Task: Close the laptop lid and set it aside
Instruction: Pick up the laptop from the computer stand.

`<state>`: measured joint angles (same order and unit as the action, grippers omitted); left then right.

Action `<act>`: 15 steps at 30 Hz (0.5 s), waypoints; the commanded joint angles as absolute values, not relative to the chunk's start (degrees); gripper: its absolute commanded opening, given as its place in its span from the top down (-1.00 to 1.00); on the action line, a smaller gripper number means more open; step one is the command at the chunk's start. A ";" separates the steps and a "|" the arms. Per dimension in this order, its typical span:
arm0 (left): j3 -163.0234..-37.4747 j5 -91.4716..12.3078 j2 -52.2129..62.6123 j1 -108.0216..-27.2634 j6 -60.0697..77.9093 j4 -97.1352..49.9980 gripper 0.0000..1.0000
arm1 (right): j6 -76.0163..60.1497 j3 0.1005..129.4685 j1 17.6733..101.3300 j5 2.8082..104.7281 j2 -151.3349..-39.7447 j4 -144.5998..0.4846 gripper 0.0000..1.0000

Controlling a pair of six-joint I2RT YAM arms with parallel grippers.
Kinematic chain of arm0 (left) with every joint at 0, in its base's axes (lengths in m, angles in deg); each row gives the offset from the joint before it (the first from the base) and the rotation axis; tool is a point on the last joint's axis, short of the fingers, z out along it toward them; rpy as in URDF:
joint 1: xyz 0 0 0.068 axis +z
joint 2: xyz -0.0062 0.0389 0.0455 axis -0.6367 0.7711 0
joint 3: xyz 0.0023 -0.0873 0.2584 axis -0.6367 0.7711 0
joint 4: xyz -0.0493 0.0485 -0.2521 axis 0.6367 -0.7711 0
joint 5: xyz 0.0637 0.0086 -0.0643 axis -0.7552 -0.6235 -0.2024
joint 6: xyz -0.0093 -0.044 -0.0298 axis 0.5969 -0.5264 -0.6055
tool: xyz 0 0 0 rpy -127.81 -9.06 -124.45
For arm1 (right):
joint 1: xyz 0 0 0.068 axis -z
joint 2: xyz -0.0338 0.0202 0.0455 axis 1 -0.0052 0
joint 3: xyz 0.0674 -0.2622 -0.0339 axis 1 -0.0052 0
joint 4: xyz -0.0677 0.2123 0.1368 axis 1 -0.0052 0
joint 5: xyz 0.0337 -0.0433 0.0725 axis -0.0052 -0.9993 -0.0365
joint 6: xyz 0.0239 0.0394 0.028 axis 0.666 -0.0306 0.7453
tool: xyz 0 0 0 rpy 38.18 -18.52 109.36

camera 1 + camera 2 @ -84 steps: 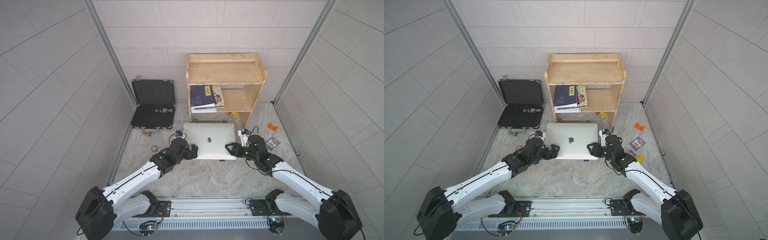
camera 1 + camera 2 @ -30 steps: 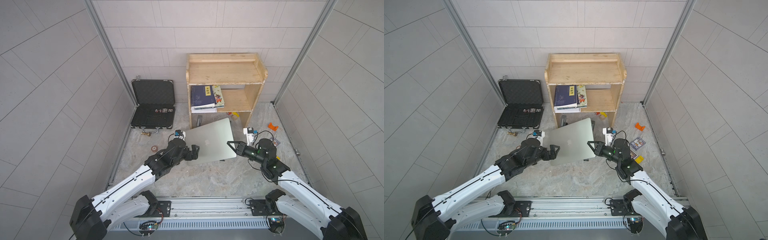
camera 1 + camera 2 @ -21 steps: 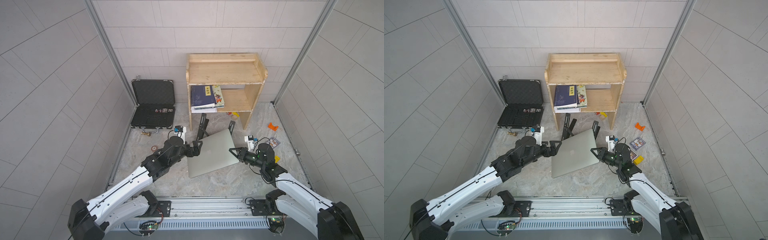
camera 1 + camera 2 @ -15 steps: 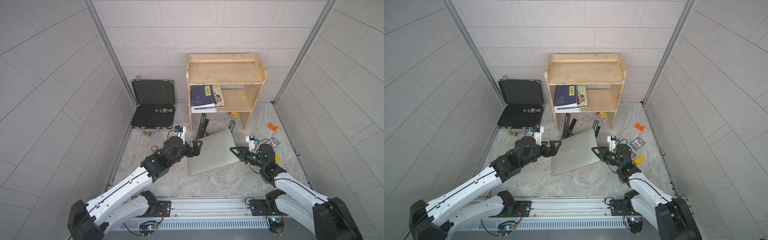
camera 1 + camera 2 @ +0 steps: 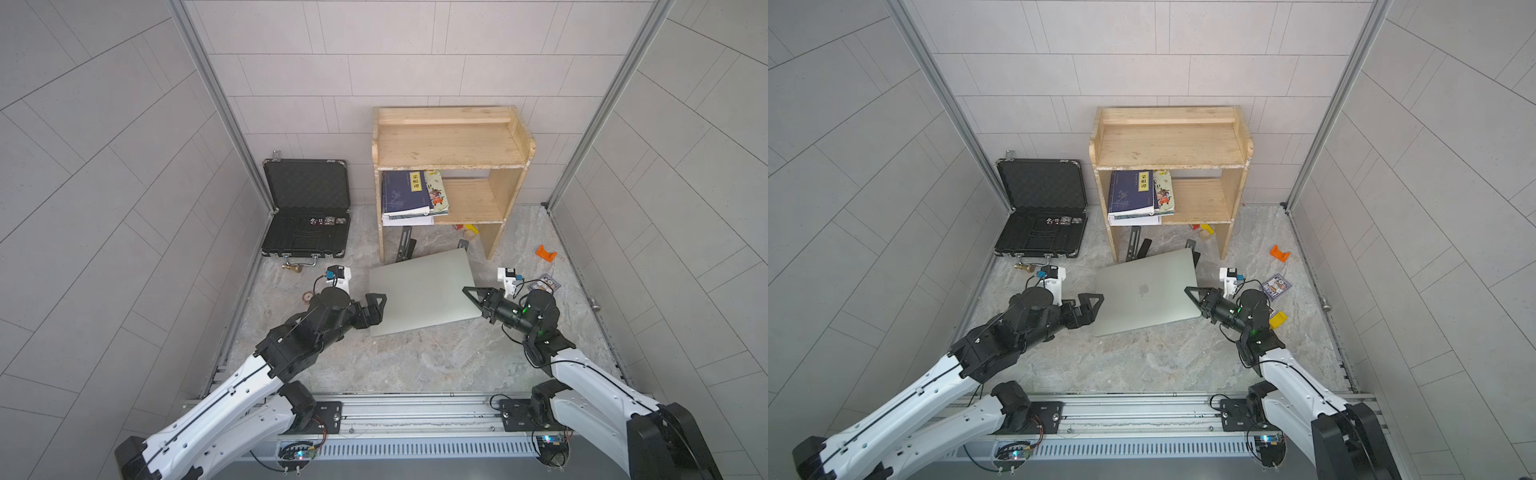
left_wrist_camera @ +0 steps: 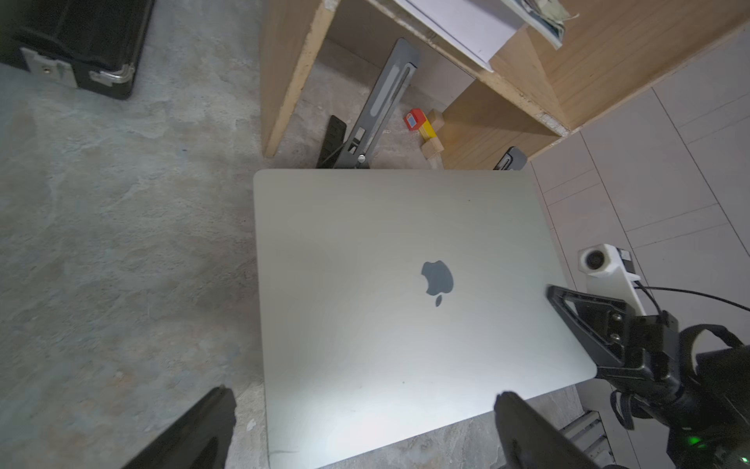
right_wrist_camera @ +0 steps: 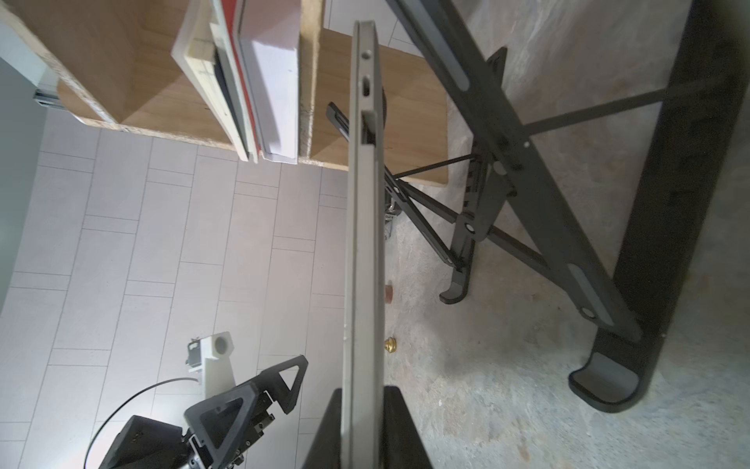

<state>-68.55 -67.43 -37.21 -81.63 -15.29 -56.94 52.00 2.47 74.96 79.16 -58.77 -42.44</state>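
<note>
My left gripper grips the laptop's edge opposite my right gripper next, near the laptop's front corner, to set the laptop aside level.
The silver laptop [image 5: 419,291] is closed, its lid [image 6: 437,283] facing up with the apple logo showing. My right gripper [image 5: 471,295] is shut on the laptop's right edge, one finger above and one below [image 7: 362,392]. The laptop hangs tilted above the marble floor, clear of the stand; I cannot tell whether its near left corner touches down. My left gripper [image 5: 374,309] stands open just off the laptop's left edge, fingers spread wide [image 6: 365,398], holding nothing.
The black folding stand [image 5: 405,245] stands behind the laptop, by the wooden shelf [image 5: 449,137] with books [image 5: 405,193]. An open black briefcase [image 5: 307,220] sits back left. A card box [image 5: 544,284], orange piece [image 5: 545,252] and tape roll [image 5: 307,296] lie around.
The laptop is off the stand, swinging clockwise in my right gripper. My left gripper has drawn back from its left edge. In the last half second the laptop's left end has swung back.
</note>
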 commanded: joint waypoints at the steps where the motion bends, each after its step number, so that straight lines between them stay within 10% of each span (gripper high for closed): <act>1: -68.09 -68.42 -39.48 -80.72 -19.52 -65.91 -1.00 | 55.76 6.87 75.52 81.58 -54.74 -34.49 1.00; 15: -65.35 -59.27 -42.85 -76.11 -24.32 -60.89 -1.00 | 61.66 10.03 75.90 81.32 -51.36 -34.52 1.00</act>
